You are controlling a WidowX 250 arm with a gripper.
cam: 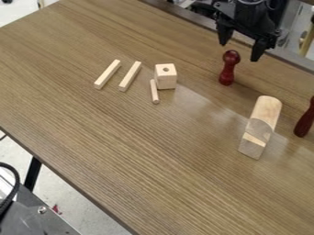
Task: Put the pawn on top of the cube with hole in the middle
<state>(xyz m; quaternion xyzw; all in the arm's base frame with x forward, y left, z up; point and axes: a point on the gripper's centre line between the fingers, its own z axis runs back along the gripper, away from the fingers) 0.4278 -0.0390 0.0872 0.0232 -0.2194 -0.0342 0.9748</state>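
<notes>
The pawn needs to go on top of the cube with the hole. My gripper should next grab the dark red pawn's upper end.
The black gripper hangs at the top right with its two fingers spread apart. Between and just below its fingertips is a dark red pawn, upright on the table, with nothing gripped. To the left of the pawn, a pale wooden cube has a round hole in its top face. A second dark red piece is cut off by the right edge of the view.
Two pale sticks lie left of the cube, and a short dowel lies at its lower left side. A larger wooden piece with a rounded end is at the right on the brown table.
</notes>
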